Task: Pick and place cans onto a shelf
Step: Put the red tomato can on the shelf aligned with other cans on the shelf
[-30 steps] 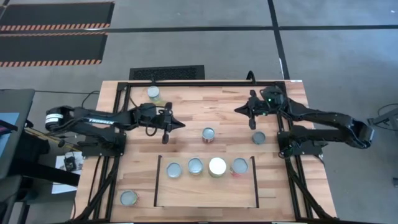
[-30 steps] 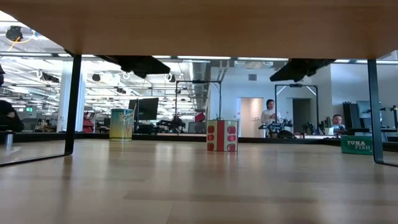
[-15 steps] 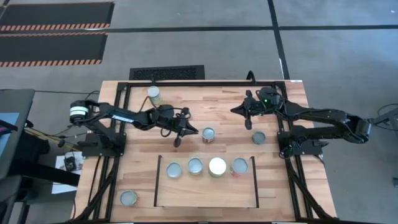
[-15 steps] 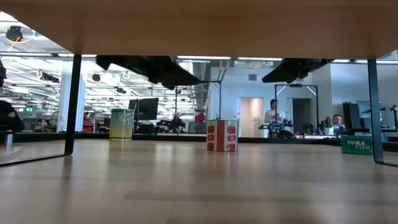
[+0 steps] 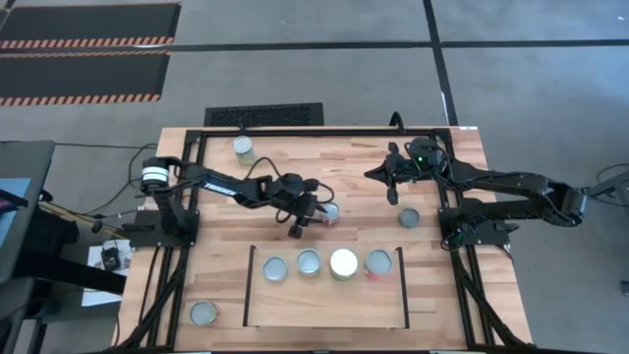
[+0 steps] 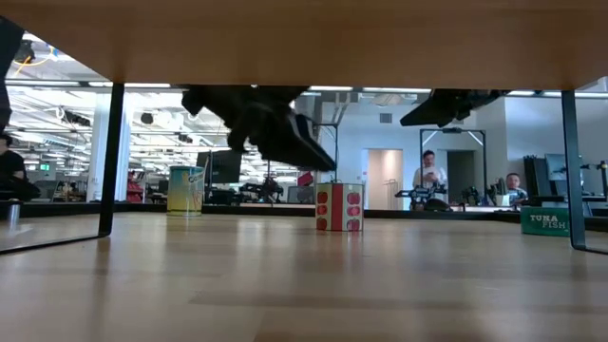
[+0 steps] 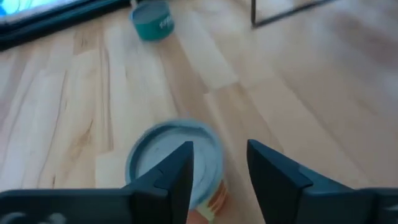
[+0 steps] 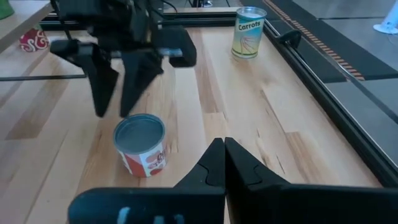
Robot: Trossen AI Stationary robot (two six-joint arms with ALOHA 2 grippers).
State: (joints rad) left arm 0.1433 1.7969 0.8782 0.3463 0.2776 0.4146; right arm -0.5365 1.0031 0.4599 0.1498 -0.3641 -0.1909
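Observation:
I should put the can onto the shelf, so next I should grab it by the rim of its grey top with my left gripper.
A can with a grey top and a red-orange label stands upright on the table near its middle. My left gripper hovers open just above and to the left of it. One finger overlaps the can's top in the left wrist view, and the right wrist view shows the fingers clear of the can. My right gripper is shut and empty at the far right. The shelf carries several cans in a row.
A tall carrots can stands at the far left, a grey-topped can at the right and another at the near left corner. Black frame rails run along both table sides.
My left gripper has moved toward the table's right edge and down, from left of centre to just beside the middle can. It has rolled a little and opened its fingers. The can has kept its place.

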